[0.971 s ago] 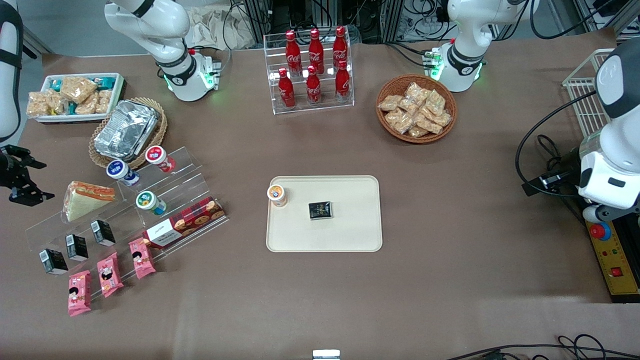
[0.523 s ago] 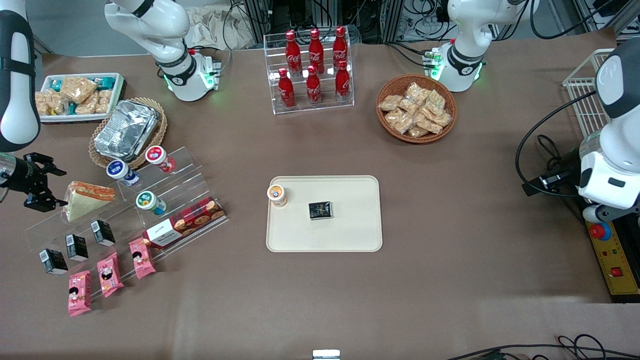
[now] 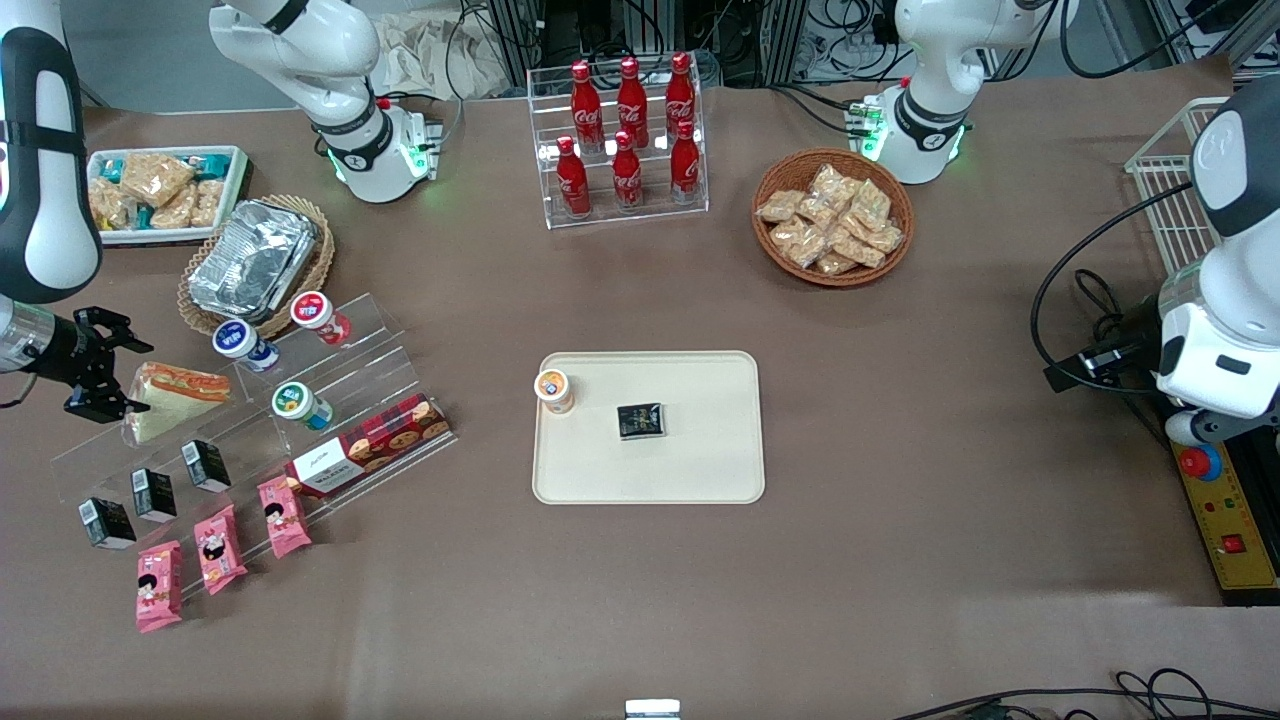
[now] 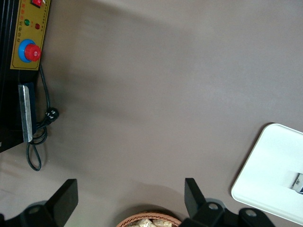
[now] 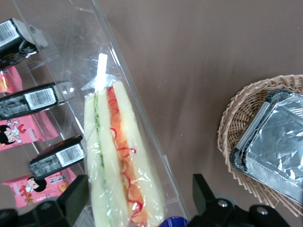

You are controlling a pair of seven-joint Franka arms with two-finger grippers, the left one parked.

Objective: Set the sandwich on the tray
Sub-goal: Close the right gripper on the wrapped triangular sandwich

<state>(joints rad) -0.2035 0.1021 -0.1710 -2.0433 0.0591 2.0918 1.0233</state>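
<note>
I should next grab the wrapped wedge (image 3: 214,390) around its middle with my right gripper, to put the sandwich onto the cream tray (image 3: 700,470).
The sandwich (image 3: 175,397), a wrapped triangular wedge of white bread with orange-red and green filling, leans on the top step of a clear acrylic stand (image 3: 250,420) toward the working arm's end of the table. My right gripper (image 3: 105,372) is open and still above the sandwich, short of it, its fingers spread but not yet down around it. In the right wrist view the sandwich (image 5: 120,156) lies between the two open fingers (image 5: 203,196). The cream tray (image 3: 700,470) lies mid-table and holds a small cup (image 3: 553,390) and a dark packet (image 3: 640,420).
The stand also carries round tubs (image 3: 301,404), a biscuit box (image 3: 370,456), black cartons (image 3: 153,493) and pink packets (image 3: 218,548). A basket with foil containers (image 3: 255,260), a white bin of snacks (image 3: 150,190), a cola bottle rack (image 3: 620,140) and a snack basket (image 3: 832,215) stand farther from the front camera.
My right gripper has moved down toward the sandwich, staying open, and is still above it. The sandwich and tray have not moved.
</note>
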